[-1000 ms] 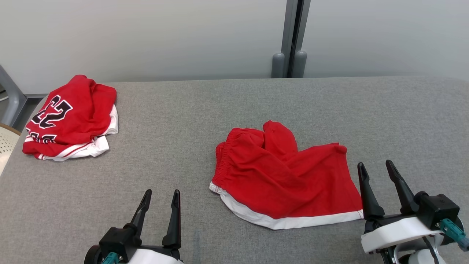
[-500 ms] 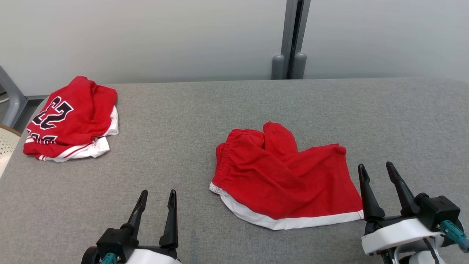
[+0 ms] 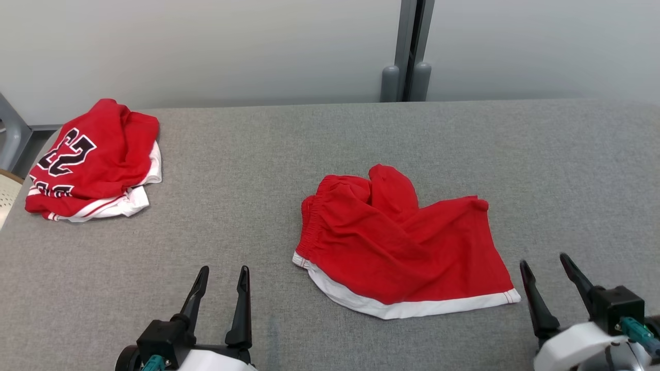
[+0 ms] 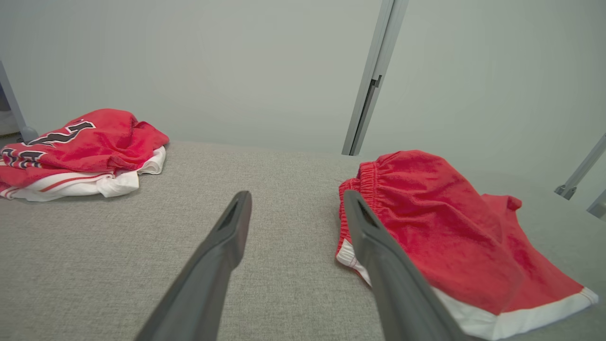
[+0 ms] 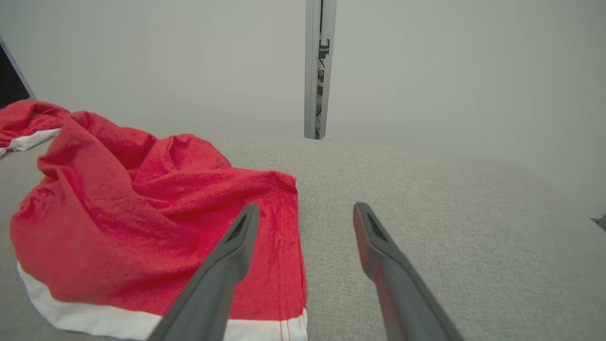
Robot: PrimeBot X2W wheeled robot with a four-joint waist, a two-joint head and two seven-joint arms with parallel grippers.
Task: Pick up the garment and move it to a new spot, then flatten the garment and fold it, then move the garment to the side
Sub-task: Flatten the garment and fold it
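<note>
My right gripper will grab the leg opening's hem next, and that will help spread the shorts out flat for folding.
The garment, a pair of red shorts with a white hem, lies crumpled on the middle of the grey table, waistband to the left. My left gripper is open near the front edge, left of the shorts and apart from them. My right gripper is open just past the shorts' right hem corner, touching nothing. In the left wrist view the left gripper points past the waistband of the shorts. In the right wrist view the right gripper hovers over the right edge of the shorts.
A folded red jersey with black numbers sits at the table's far left corner, seen too as the jersey. A grey post stands against the pale wall behind. A pale chair edge shows at the left.
My right gripper has drawn back towards the near edge and slightly right. The head view has tilted a little, shifting the whole picture. The shorts lie as before.
</note>
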